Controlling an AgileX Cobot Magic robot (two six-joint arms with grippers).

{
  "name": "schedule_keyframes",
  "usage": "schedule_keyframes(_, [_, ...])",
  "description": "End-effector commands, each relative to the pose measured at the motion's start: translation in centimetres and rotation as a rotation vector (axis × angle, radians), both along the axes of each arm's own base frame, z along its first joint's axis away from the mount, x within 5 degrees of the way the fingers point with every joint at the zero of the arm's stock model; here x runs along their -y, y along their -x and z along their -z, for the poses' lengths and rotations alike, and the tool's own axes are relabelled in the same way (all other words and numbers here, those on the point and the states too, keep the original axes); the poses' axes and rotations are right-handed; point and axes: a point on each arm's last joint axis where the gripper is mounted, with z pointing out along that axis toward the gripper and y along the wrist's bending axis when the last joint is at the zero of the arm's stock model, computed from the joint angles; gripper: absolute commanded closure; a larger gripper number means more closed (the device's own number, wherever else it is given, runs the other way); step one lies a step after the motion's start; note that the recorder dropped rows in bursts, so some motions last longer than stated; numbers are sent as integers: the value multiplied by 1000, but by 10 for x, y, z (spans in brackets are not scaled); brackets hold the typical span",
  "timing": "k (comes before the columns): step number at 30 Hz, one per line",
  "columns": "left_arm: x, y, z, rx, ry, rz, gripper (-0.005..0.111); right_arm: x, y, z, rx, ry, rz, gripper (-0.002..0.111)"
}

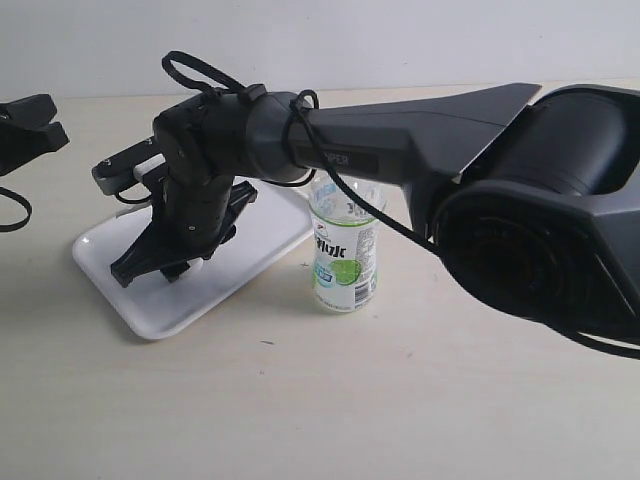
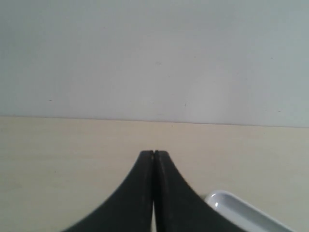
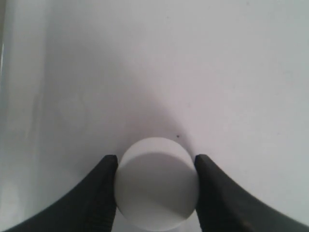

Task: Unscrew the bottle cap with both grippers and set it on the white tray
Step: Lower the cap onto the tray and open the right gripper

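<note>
My right gripper should open now: the white bottle cap (image 3: pixel 157 188) is over the white tray, inside the tray's rim, so the cap would drop onto the tray.
The white bottle cap (image 3: pixel 157 188) sits between the two black fingers of my right gripper (image 3: pixel 155 162), which touch it on both sides just above the white tray (image 3: pixel 145 63). In the exterior view the right gripper (image 1: pixel 155 270) points down onto the tray (image 1: pixel 255 250), and its body hides the cap. The clear bottle (image 1: pixel 343 250) with the lime label stands upright on the table just right of the tray, its neck behind the right arm. My left gripper (image 2: pixel 153 152) is shut on nothing and hangs at the far left (image 1: pixel 40 130), away from both.
The thick dark right arm (image 1: pixel 520 200) spans the right half of the exterior view, in front of the bottle's neck. A corner of the tray (image 2: pixel 241 208) shows beside the left gripper. A pale wall (image 1: pixel 300 40) stands behind the table.
</note>
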Motion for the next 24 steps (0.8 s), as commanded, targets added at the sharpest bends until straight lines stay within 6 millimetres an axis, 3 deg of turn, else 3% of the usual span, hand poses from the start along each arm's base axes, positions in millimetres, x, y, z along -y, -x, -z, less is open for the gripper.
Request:
schedule_keyframes(1, [-2,1,-1,2,5,-15,107,1,-2,-2,11,7,-10,71])
schedule_keyframes(15, [-2,1,0,-9,1,-17,107,2,-2,-6,10,14,-12,35])
schedule_keyframes(20, [-2,1,0,-10,5,-18,107,6,-1,-36,52,22,-25,35])
schedule_keyframes(24, [-2,1,0,-10,5,-18,107,9,2,-74,109,-13,-26,36])
